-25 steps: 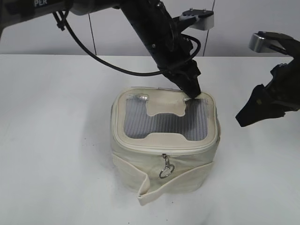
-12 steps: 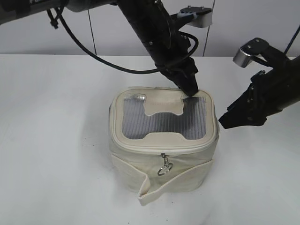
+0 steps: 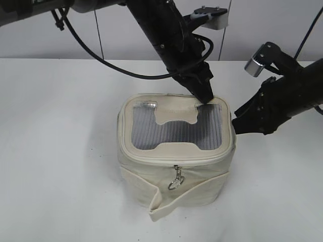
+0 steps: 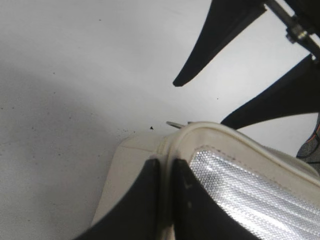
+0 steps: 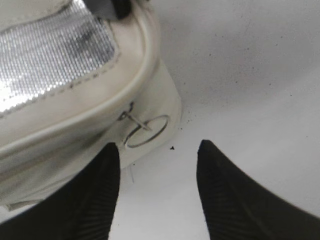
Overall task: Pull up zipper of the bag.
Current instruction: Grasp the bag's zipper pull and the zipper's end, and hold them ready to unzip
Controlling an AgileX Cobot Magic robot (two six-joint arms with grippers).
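Next, the right gripper pinches the second slider by its ring pull (image 5: 146,131) to draw the zipper round the lid rim (image 5: 100,110).
The cream bag (image 3: 146,174) stands mid-table with its mesh lid up. The zipper (image 3: 207,155) runs round the lid rim. One silver slider with a ring pull (image 3: 175,182) hangs at the front. A second slider with a ring pull (image 5: 146,131) sits on the bag's right side. My left gripper (image 3: 206,98) is shut on the lid rim (image 4: 166,162) at the back right corner. My right gripper (image 3: 237,123) is open and empty, its fingertips (image 5: 159,145) just short of that second ring pull.
The loose cream strap (image 3: 159,206) droops from the bag's front onto the white table (image 3: 60,151). The left arm and its black cable (image 3: 101,58) cross above the back of the table.
My right gripper has moved left and down, close to the bag's right side. My left gripper has stayed on the lid's back right corner.
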